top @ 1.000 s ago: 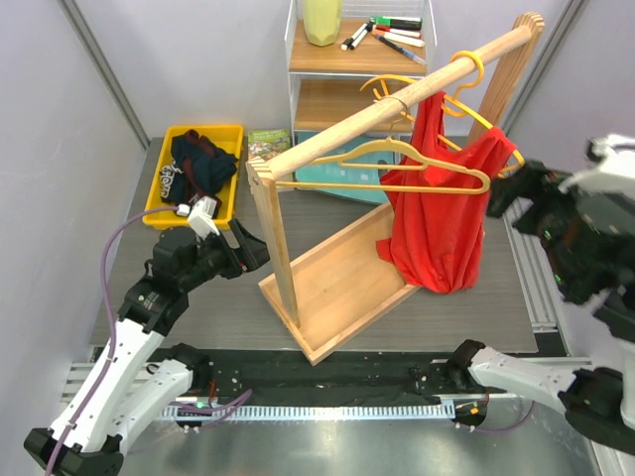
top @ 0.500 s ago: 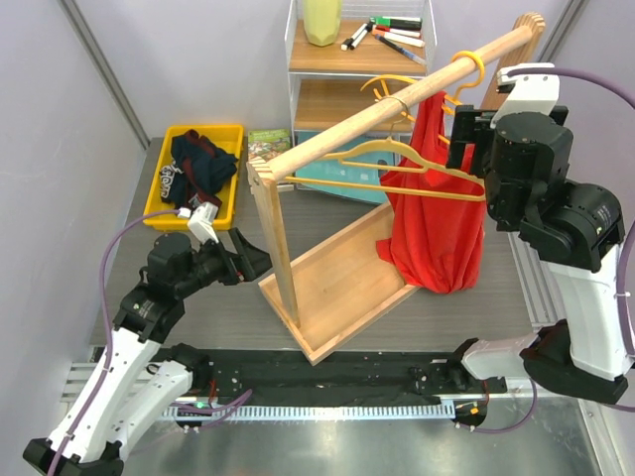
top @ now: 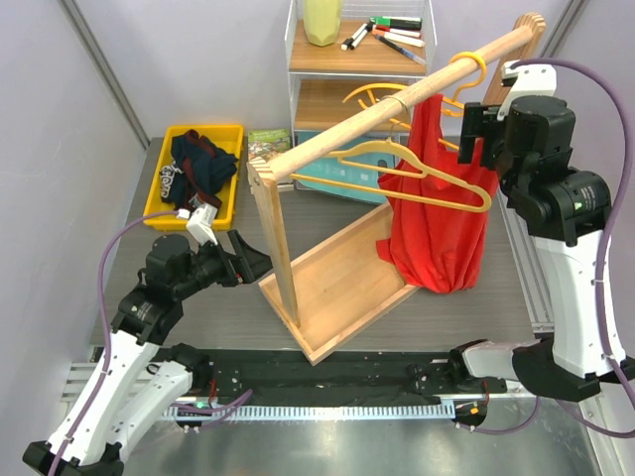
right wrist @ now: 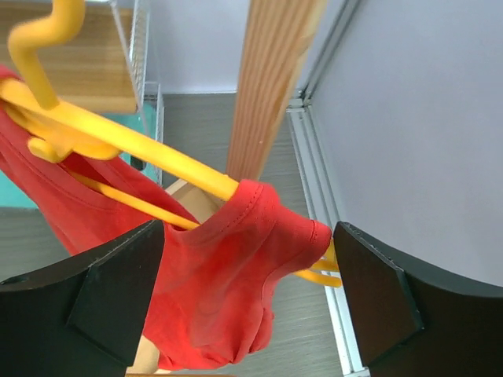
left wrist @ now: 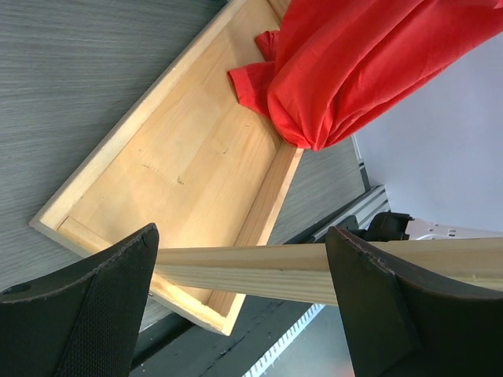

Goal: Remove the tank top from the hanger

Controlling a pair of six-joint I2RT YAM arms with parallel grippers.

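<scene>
I will move my right gripper toward the red strap (right wrist: 251,236) first and then close on it, since the strap still slants ahead of my open fingers.
The red tank top (top: 437,223) hangs on a yellow hanger (top: 466,65) hooked over the wooden rail (top: 397,99) of the rack. My right gripper (top: 472,127) is open, high up at the tank top's right shoulder. In the right wrist view the red shoulder strap (right wrist: 251,236) on the yellow hanger arm (right wrist: 141,141) lies between the open fingers of the right gripper (right wrist: 250,232), not clamped. My left gripper (top: 253,261) is open beside the rack's near post. In the left wrist view that post (left wrist: 275,271) runs between the left gripper's (left wrist: 242,242) fingers, and the tank top (left wrist: 354,71) hangs beyond.
An empty yellow hanger (top: 412,183) hangs in front of the tank top. The rack's wooden base tray (top: 342,283) sits mid-table. A yellow bin (top: 228,134) with dark clothes is at the back left. A shelf (top: 342,59) with markers stands behind.
My right arm has swung in from the far right to the tank top's right shoulder by the rail. The front hanger has swayed. The left gripper has barely moved.
</scene>
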